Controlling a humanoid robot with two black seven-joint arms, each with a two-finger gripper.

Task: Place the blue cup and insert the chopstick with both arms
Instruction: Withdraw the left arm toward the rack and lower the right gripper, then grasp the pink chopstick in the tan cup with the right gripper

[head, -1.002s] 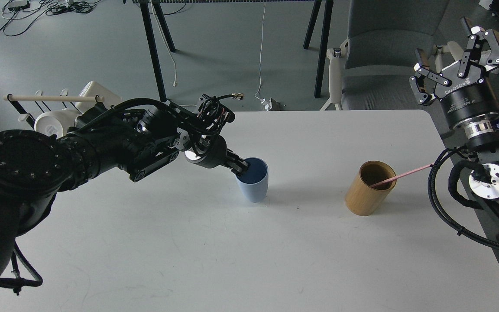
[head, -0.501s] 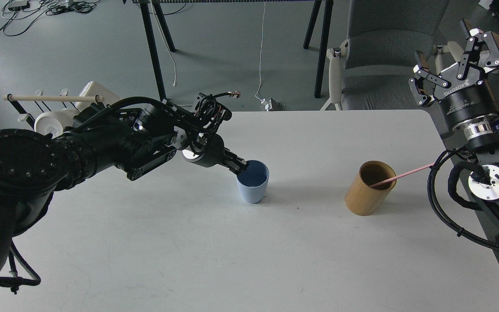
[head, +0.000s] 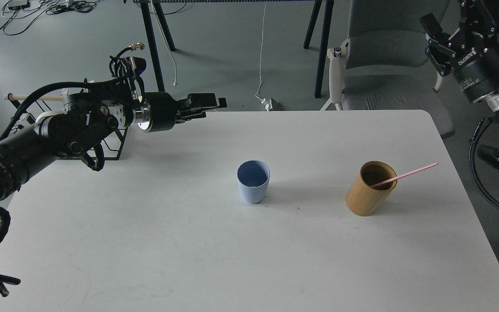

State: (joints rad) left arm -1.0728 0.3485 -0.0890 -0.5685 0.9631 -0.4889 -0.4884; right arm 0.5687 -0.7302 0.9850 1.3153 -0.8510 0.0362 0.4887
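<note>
My right gripper grabs the pink chopstick by its exposed upper end [head: 427, 167] next, to insert the chopstick into the blue cup [head: 253, 187].
The blue cup [head: 253, 187] stands upright and free near the middle of the white table [head: 189, 242]. The pink chopstick [head: 405, 175] leans in a tan wooden cup [head: 368, 197] to the right, its free end pointing right. My left gripper [head: 215, 106] hovers over the table's back edge, up and to the left of the blue cup, well apart from it; its fingers look parted and hold nothing. My right gripper [head: 451, 17] is high at the top right, beyond the table's right edge, open and empty, partly cut off by the frame.
A rack with a pale wooden dowel [head: 20, 97] stands at the table's left, behind my left arm. A grey chair [head: 388, 65] and black table legs [head: 152, 47] stand beyond the back edge. Cables hang by my right arm.
My left gripper let go of the blue cup's rim and drew back up and to the left. The cup stayed upright. My right gripper rose higher.
</note>
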